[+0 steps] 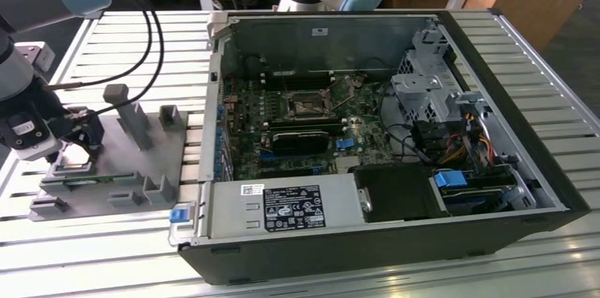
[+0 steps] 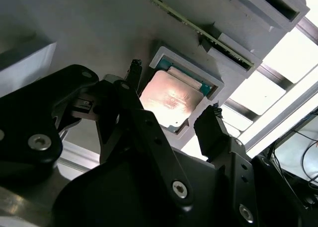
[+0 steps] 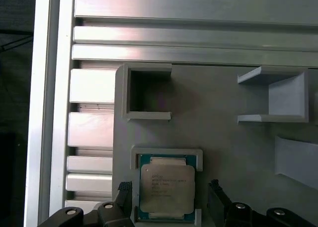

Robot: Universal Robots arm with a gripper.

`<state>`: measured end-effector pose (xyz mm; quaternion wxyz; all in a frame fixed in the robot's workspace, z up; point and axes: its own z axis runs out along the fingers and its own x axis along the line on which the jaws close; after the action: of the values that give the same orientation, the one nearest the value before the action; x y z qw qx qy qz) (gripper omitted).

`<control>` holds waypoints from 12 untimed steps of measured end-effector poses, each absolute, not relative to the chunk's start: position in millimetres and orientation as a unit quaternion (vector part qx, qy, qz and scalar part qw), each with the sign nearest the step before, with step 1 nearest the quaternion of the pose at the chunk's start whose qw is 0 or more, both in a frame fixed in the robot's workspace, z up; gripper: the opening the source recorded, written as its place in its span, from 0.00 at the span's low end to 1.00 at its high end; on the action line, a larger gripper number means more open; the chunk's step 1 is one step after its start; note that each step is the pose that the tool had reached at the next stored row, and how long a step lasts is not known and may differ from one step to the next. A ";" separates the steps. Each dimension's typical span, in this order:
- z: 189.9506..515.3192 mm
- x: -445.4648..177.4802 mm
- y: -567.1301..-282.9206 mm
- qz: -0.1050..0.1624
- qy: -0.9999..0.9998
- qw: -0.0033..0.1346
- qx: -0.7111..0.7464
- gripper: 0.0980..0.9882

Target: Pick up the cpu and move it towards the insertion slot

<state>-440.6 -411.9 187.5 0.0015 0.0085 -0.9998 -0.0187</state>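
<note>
My black fingers are beside both edges of the CPU [image 3: 166,188] in its grey fixture [image 3: 223,137]. My gripper needs to close on the CPU now.
The cpu [image 3: 166,188], a flat square chip with a shiny metal top, lies in a shallow pocket of the grey plastic fixture [image 3: 223,137]. In both wrist views my gripper [image 3: 170,189] hangs just above it, open. Its black fingers [image 3: 218,203] straddle the chip on two opposite sides, with small gaps to its edges. The cpu [image 2: 171,98] reflects light between the two fingertips [image 2: 211,120] of my gripper [image 2: 173,93]. In the exterior view my gripper [image 1: 83,145] is over the fixture [image 1: 122,171] at the exterior view's left. The insertion slot [image 1: 307,105] sits on the motherboard inside the open computer case.
The fixture carries upright posts [image 1: 131,119] and a green memory strip [image 1: 89,180] close to my gripper. The computer case wall [image 1: 213,101] rises between fixture and motherboard. Cables [image 1: 140,45] hang from my arm. Everything stands on a slatted aluminium table [image 1: 103,235].
</note>
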 end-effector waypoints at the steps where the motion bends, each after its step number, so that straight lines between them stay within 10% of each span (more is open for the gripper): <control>1: 187.0 -440.5 -411.8 -0.019 -1.000 0.002 0.009 0.68; 12: 183.4 -440.6 -409.6 -0.019 -1.000 0.002 0.006 0.68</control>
<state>-440.6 -409.6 183.4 0.0015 0.0064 -0.9998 -0.0187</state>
